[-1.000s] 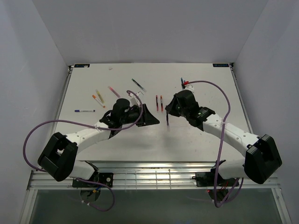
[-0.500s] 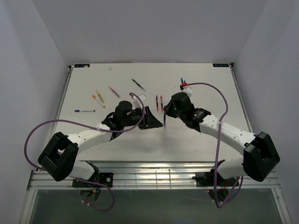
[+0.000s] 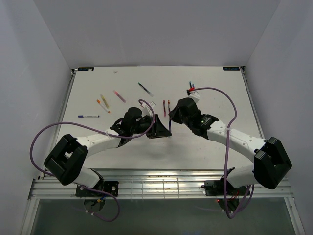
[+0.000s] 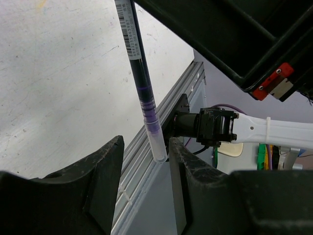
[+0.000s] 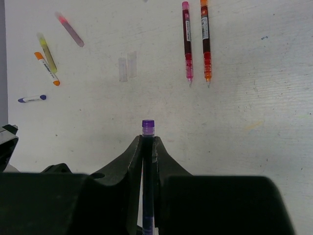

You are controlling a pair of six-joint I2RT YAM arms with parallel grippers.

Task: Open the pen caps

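Note:
The end of the clear pen cap (image 3: 169, 132) (image 4: 156, 144) reaches between both fingertips and closing would catch it, so it is time for my left gripper to close now.
My right gripper (image 5: 147, 142) is shut on a dark purple pen (image 4: 138, 73), whose purple end (image 5: 148, 126) sticks out past the fingertips. In the left wrist view the pen slants down, and its clear pen cap (image 4: 156, 144) reaches in between my left gripper's fingers (image 4: 188, 164). My left gripper (image 4: 145, 152) is open, its jaws standing apart on both sides of the cap, which lies closer to the right one. From above, the two grippers (image 3: 159, 128) (image 3: 172, 116) meet over the middle of the table.
A pink pen (image 5: 187, 44) and an orange pen (image 5: 205, 41) lie uncapped side by side, with two clear caps (image 5: 127, 66) to their left. Further left lie a yellow pen (image 5: 47, 51), an orange-tipped pen (image 5: 46, 69), a blue pen (image 5: 32, 98) and a pink pen (image 5: 70, 29). A dark pen (image 3: 145, 89) lies further back.
Both grippers have drawn together over the table's middle. The right one brought the purple pen leftward, and its capped end now sits between the left gripper's fingers.

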